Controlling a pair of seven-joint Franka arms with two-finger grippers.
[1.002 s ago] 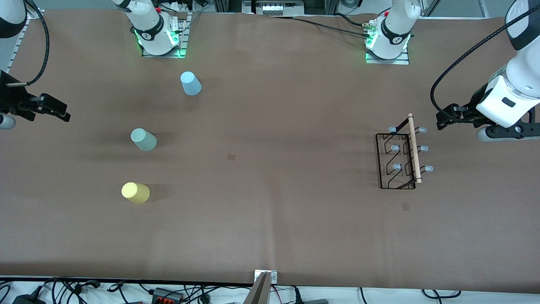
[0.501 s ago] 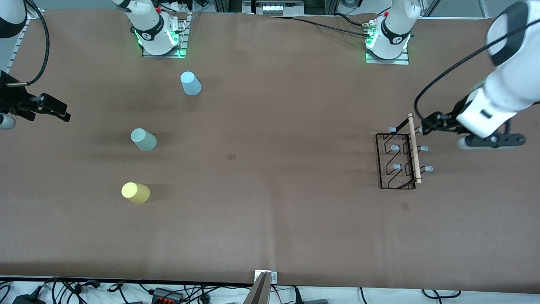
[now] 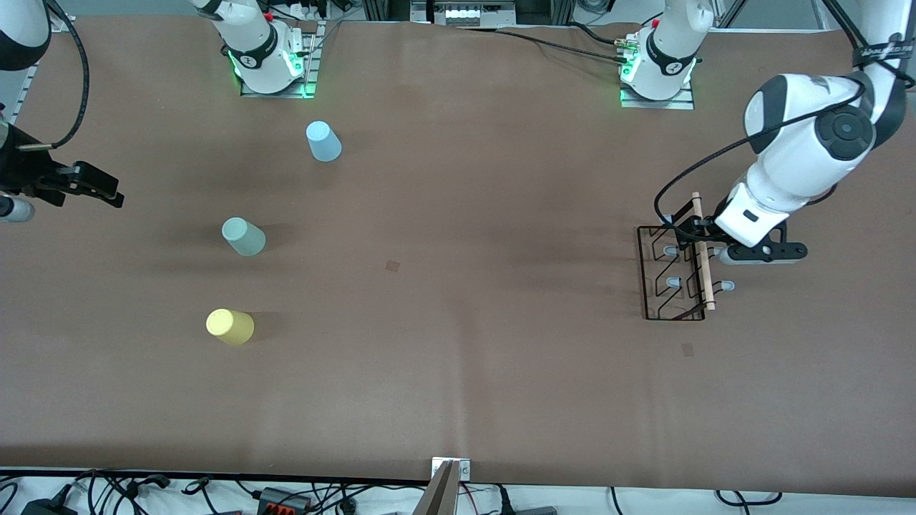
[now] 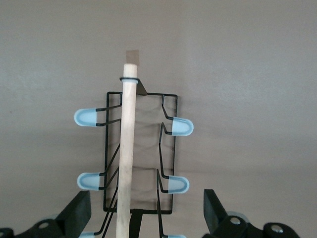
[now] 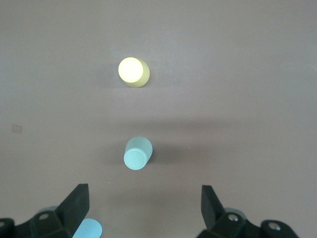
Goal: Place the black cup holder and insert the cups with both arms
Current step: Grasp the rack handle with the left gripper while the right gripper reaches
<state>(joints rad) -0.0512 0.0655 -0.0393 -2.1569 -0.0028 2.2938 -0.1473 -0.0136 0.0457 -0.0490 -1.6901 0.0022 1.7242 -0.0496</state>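
Observation:
It isn't time to close yet: my fingers are above the holder and don't reach the wooden rod (image 3: 705, 283) (image 4: 126, 148). My left gripper needs to move down about 5 cm toward the rod first, then close on it.
The black cup holder (image 3: 671, 275) stands on the brown table at the left arm's end, its wooden rod handle (image 3: 704, 257) on top. My left gripper (image 3: 690, 232) hovers open over the holder's end nearer the bases. In the left wrist view the holder (image 4: 141, 148) lies below the gripper (image 4: 145, 218), and the rod (image 4: 126, 148) runs between the spread fingers without touching them. Three cups stand closed end up near the right arm's end: blue (image 3: 323, 141), pale green (image 3: 243, 237), yellow (image 3: 230, 326). My right gripper (image 3: 100, 187) waits open and empty at that end; its wrist view (image 5: 143, 208) shows the yellow (image 5: 132, 72), green (image 5: 137, 153) and blue (image 5: 88, 229) cups.
Two small brown square marks lie on the table, one mid-table (image 3: 392, 265) and one nearer the front camera than the holder (image 3: 688, 349). The arm bases (image 3: 272, 64) (image 3: 657, 71) stand along the table's back edge. Cables run along the front edge.
My left arm has lowered its open gripper over the cup holder. The right arm has barely moved. Cups and holder are still.

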